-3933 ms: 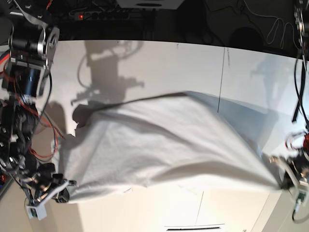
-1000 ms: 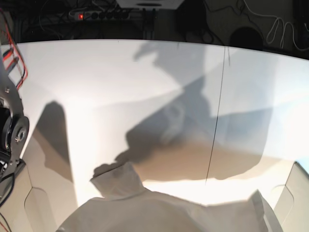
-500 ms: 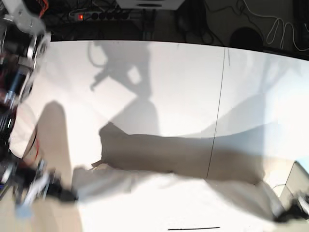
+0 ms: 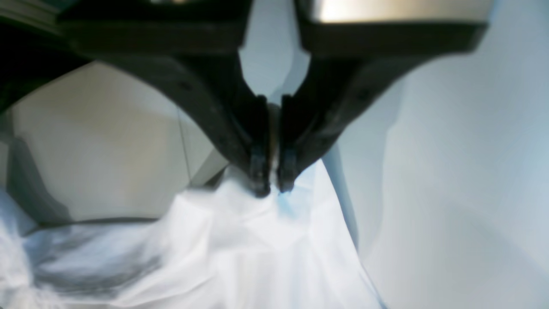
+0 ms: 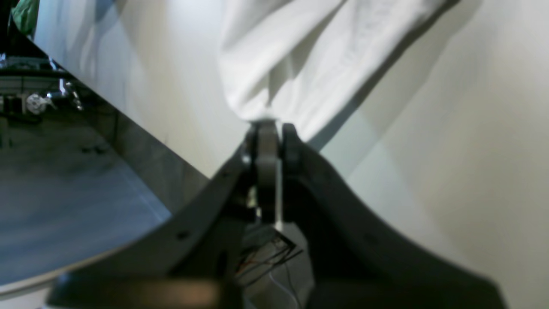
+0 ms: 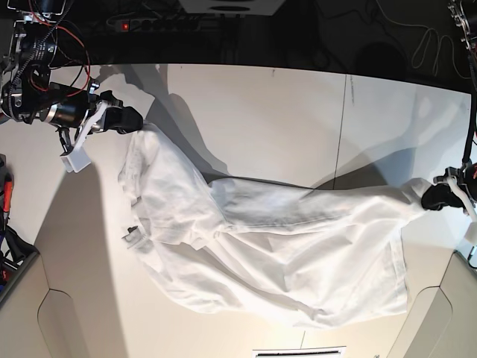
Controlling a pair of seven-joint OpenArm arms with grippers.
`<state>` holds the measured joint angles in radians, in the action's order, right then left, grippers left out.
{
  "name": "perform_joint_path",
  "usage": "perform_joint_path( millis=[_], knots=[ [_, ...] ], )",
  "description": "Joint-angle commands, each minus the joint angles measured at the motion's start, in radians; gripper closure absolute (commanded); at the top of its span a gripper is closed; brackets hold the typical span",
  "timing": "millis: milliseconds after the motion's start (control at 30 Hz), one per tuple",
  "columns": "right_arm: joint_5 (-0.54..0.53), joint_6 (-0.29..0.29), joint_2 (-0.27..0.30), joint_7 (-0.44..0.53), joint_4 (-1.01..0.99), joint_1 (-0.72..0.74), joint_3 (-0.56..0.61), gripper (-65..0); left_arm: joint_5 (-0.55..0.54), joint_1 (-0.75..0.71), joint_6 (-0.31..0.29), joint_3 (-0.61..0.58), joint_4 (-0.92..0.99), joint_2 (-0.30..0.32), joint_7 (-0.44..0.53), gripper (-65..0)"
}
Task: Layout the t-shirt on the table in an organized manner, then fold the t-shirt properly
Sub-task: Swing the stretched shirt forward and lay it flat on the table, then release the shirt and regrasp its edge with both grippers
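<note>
The t-shirt's corner (image 6: 149, 130) is well short of the table's near edge, so my right gripper now pulls the t-shirt farther before opening.
The white t-shirt (image 6: 283, 253) lies wrinkled across the table (image 6: 283, 112), from far left to near right. On the base view's left, my right gripper (image 6: 138, 121) is shut on one corner of it. The right wrist view shows that gripper (image 5: 270, 128) pinching the fabric (image 5: 300, 56) above the table edge. On the base view's right, my left gripper (image 6: 431, 200) is shut on the opposite corner. In the left wrist view the gripper (image 4: 270, 189) clamps a peak of cloth (image 4: 240, 249).
A thin dark seam line (image 6: 341, 127) crosses the table on the right. Rounded cut-outs (image 6: 56, 313) mark the near edge at both corners. A power strip (image 6: 156, 24) and cables (image 6: 425, 37) lie beyond the far edge. Dark floor (image 5: 64, 193) lies past the table edge.
The shirt, stretched between my grippers half a second ago, now lies flung out across the table. My right arm has swung to the far left corner; my left gripper sank slightly.
</note>
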<state>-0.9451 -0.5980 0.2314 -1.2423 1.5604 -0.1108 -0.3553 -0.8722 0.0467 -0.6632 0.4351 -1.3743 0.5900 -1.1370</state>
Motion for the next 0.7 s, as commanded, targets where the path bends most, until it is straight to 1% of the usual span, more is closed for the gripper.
perform_joint_path(
  millis=[0,100,267,333,500,533,667],
  knots=[
    [-0.019,0.0,0.015,0.015,0.018,0.013,-0.024,0.0,0.009,0.001,-0.007,0.008,-0.017,0.023,0.007,0.0],
    [-0.02,0.0,0.016,0.016,0.018,0.016,-0.089,0.0,0.078,-0.041,-0.007,0.009,-0.017,0.023,0.008,0.0],
    [-0.02,0.009,0.018,0.018,0.018,0.016,-0.205,0.0,0.237,-0.095,-0.006,0.008,-0.017,0.023,0.012,0.0],
    [-0.02,0.01,0.018,0.016,0.018,0.016,-0.236,0.0,0.267,-0.103,-0.006,0.008,-0.017,0.023,0.03,0.0],
    [-0.023,0.01,0.018,-0.01,0.018,-0.005,-0.251,0.0,0.27,-0.103,0.021,0.008,-0.017,0.023,0.042,0.0],
    [-0.023,0.01,0.018,-0.017,0.018,-0.013,-0.251,0.0,0.285,-0.103,0.024,0.008,-0.017,0.022,0.041,0.0],
    [0.005,0.01,0.018,-0.019,0.018,-0.04,-0.251,0.0,0.397,-0.103,0.024,0.008,-0.017,0.023,0.041,0.0]
  ],
)
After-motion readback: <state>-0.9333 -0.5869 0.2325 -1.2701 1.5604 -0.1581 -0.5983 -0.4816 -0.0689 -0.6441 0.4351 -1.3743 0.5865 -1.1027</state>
